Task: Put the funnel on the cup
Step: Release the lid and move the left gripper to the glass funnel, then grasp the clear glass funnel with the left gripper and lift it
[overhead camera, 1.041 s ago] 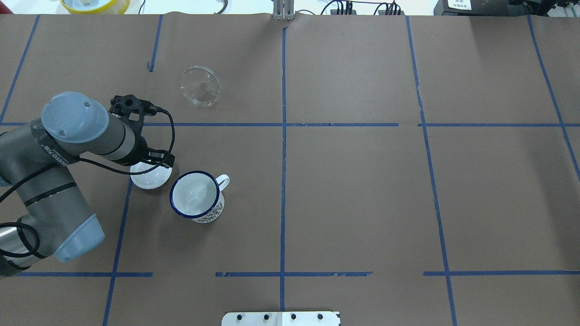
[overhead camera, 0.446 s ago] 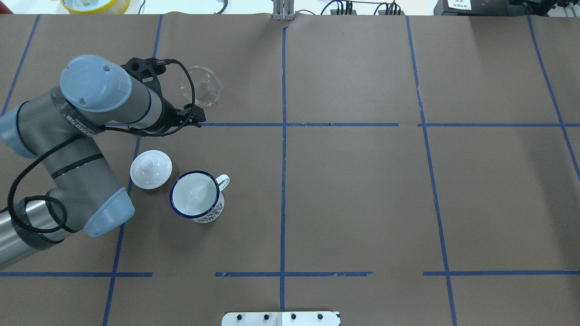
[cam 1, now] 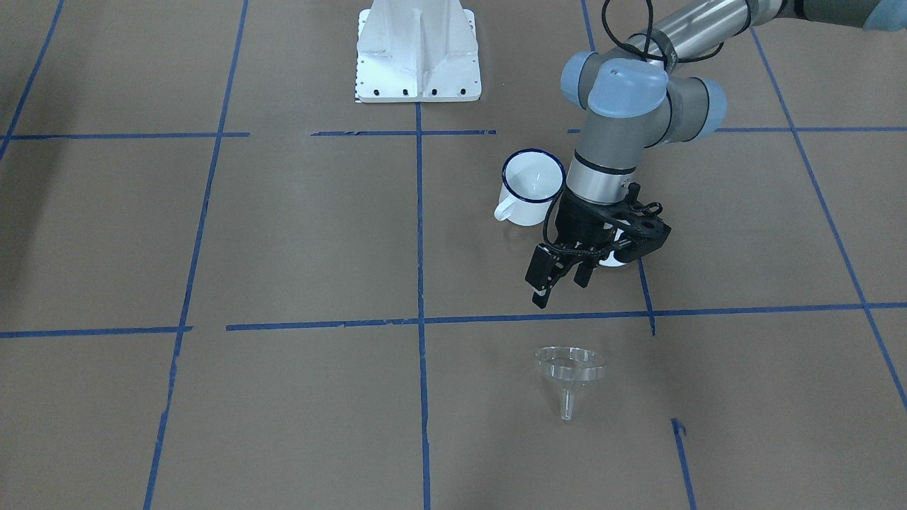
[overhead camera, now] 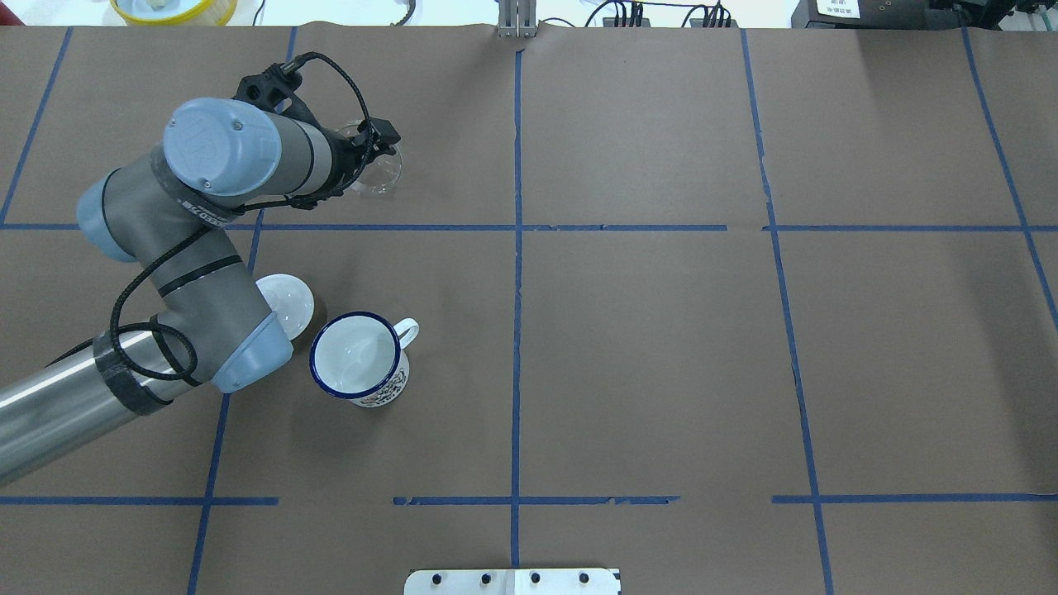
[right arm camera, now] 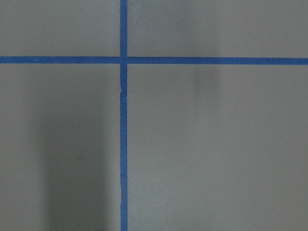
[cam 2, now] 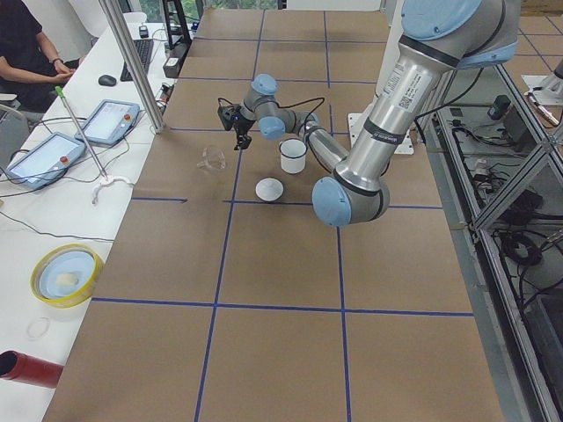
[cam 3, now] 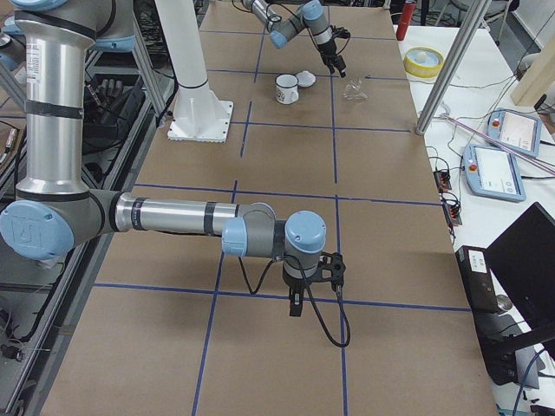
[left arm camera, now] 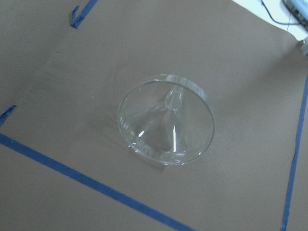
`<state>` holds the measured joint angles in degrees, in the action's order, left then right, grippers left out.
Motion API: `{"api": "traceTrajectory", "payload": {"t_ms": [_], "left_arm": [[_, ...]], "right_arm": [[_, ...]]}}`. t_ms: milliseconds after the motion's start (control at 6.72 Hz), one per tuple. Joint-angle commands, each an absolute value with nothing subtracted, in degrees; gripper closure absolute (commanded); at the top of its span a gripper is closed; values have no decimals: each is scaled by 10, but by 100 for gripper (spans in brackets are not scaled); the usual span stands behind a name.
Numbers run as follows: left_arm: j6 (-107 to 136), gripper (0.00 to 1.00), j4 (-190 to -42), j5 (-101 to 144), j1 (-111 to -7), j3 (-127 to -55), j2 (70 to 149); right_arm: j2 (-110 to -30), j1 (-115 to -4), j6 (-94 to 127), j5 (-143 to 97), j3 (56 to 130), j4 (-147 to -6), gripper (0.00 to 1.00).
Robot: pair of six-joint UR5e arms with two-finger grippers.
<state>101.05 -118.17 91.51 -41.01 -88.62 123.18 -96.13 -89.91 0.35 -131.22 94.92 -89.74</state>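
I need to place the funnel, so my left gripper should next grab the funnel's thin rim [cam 1: 570, 349]. The funnel's cone [cam 1: 567, 381] slopes to its stem, and its opening spreads wide.
The clear funnel [cam 1: 569, 368] lies tilted on the brown paper, stem pointing away from me; it fills the left wrist view [left arm camera: 166, 120] and is partly hidden by my wrist in the overhead view [overhead camera: 382, 169]. The cup [overhead camera: 357, 355], a white mug with a blue rim, stands upright and empty nearer to me [cam 1: 533, 185]. My left gripper [cam 1: 560, 283] is open and empty, held above the table just on my side of the funnel. My right gripper [cam 3: 295, 303] hangs low over bare paper far to the right; I cannot tell whether it is open or shut.
A round white knobbed lid [overhead camera: 285, 302] lies just left of the cup, partly under my left arm. The white base plate [cam 1: 418, 49] is at the near table edge. Blue tape lines cross the paper. A yellow dish [cam 2: 66, 272] sits beyond the far edge.
My left arm has swung away from over the lid toward the far side, to above the funnel. The lid is partly covered by my left arm. Cup and funnel have not moved.
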Motion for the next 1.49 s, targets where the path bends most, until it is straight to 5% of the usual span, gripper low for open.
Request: {"api": "traceTrajectory", "payload": {"t_ms": [0, 595, 744, 893, 1041, 1190, 1339], "left_arm": [[1064, 0, -1247, 857, -410, -783, 1277], [1063, 0, -1338, 831, -412, -703, 1283], [1064, 14, -1339, 824, -412, -694, 1291], [1064, 40, -1339, 824, -412, -693, 1294], [1063, 77, -1339, 824, -412, -693, 1297], [1064, 100, -1340, 824, -412, -693, 1297], [1064, 100, -1357, 826, -417, -693, 1296]], "right_arm": [[-962, -899, 4, -1312, 949, -897, 0], [-962, -899, 4, -1312, 949, -897, 0], [-962, -899, 4, -1312, 949, -897, 0], [-962, -899, 4, -1312, 948, -897, 0], [-962, -899, 4, -1312, 949, -897, 0], [-962, -899, 4, -1312, 949, -897, 0], [-962, -899, 4, -1312, 949, -897, 0]]}}
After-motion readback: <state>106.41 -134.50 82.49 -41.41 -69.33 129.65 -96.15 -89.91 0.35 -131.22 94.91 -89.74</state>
